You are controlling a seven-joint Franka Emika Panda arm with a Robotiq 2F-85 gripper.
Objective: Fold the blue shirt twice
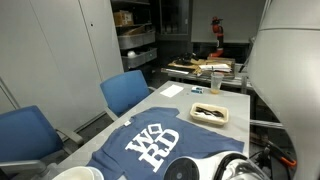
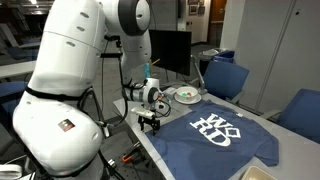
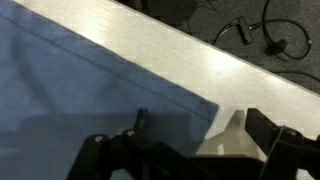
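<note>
The blue shirt's corner (image 2: 151, 132) (image 3: 205, 116) is between my open fingers, with table past the shirt's edge, so I will close my gripper, and that would catch the shirt's corner.
The blue shirt (image 1: 155, 145) lies spread flat on the grey table (image 1: 185, 100), white block lettering facing up; it also shows in the other exterior view (image 2: 215, 135). My gripper (image 2: 150, 122) hangs low over the shirt's corner at the table edge nearest the arm. In the wrist view the gripper (image 3: 205, 125) is open. One finger is over the shirt (image 3: 80, 100), the other over bare table (image 3: 200, 60), and the shirt's corner lies between them. I cannot tell whether the fingers touch the cloth.
Blue upholstered chairs (image 1: 125, 90) (image 2: 225, 75) stand along the table's far side. A shallow tray (image 1: 210, 113) with dark items and a plate (image 2: 185, 95) sit on opposite sides of the shirt. Cables (image 3: 270, 30) lie on the floor past the table edge.
</note>
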